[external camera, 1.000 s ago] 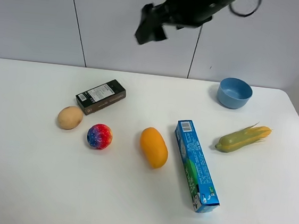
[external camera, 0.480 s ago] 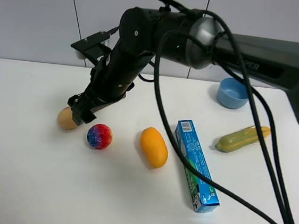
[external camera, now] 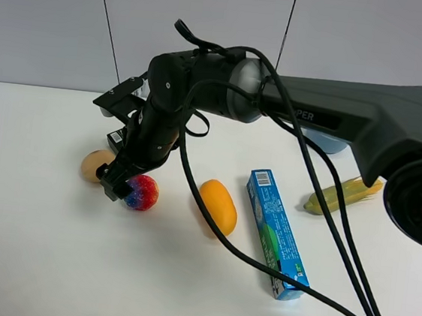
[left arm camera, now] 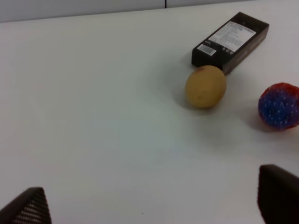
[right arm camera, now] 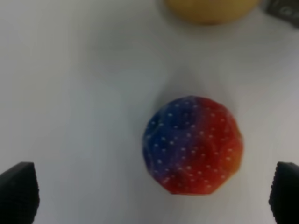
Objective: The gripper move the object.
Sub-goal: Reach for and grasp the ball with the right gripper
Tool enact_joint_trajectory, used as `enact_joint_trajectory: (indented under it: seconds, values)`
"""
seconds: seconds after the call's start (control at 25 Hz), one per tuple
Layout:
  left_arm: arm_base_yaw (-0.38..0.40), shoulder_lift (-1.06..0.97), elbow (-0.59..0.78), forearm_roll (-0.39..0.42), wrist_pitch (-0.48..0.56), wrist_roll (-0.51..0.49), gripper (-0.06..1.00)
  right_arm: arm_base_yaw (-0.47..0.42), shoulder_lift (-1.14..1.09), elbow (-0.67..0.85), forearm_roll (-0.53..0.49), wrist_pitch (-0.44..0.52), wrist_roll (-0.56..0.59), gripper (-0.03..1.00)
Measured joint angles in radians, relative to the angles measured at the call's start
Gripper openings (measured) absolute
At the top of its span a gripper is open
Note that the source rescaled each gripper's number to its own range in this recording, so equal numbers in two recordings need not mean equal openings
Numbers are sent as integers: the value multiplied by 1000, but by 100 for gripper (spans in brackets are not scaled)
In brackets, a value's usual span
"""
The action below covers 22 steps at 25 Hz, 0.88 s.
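I should grip the rainbow ball around its round body (external camera: 142,193) (right arm camera: 192,145) with my right gripper next, to move the ball across the table.
The rainbow ball (external camera: 144,194) lies on the white table, left of centre. It also shows in the right wrist view (right arm camera: 192,144) and in the left wrist view (left arm camera: 279,106). My right gripper (external camera: 121,185), a black claw on the dark grey arm reaching across from the right, hangs low right over the ball. In the right wrist view the gripper (right arm camera: 152,193) is open, with one fingertip (right arm camera: 18,192) on each side of the ball and well apart from it. My left gripper (left arm camera: 154,203) is open and empty, away from the ball.
A tan egg (external camera: 91,166) lies just left of the ball, with a black box (left arm camera: 231,41) behind it. An orange mango (external camera: 218,206), a blue carton (external camera: 275,233) and a corn cob (external camera: 343,193) lie to the right. Black cables hang from the arm over the carton.
The right arm has swung down from high at the back to the left side of the table and lowered its gripper over the ball. The ball has not moved.
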Motion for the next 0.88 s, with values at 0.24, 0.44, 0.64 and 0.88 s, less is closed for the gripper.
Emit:
enact_joint_trajectory:
  seconds: [0.24,0.44,0.64,0.88]
  values:
    - [0,0,0,0,0,0,100,0,13,0,-52,-31,9,99]
    - [0,0,0,0,0,0,100,0,70,0,-52,-72,9,99]
    - [0,0,0,0,0,0,100,0,125,0,-54,-92,9,99]
    - [0,0,0,0,0,0,100,0,166,0,-63,-131,10,90]
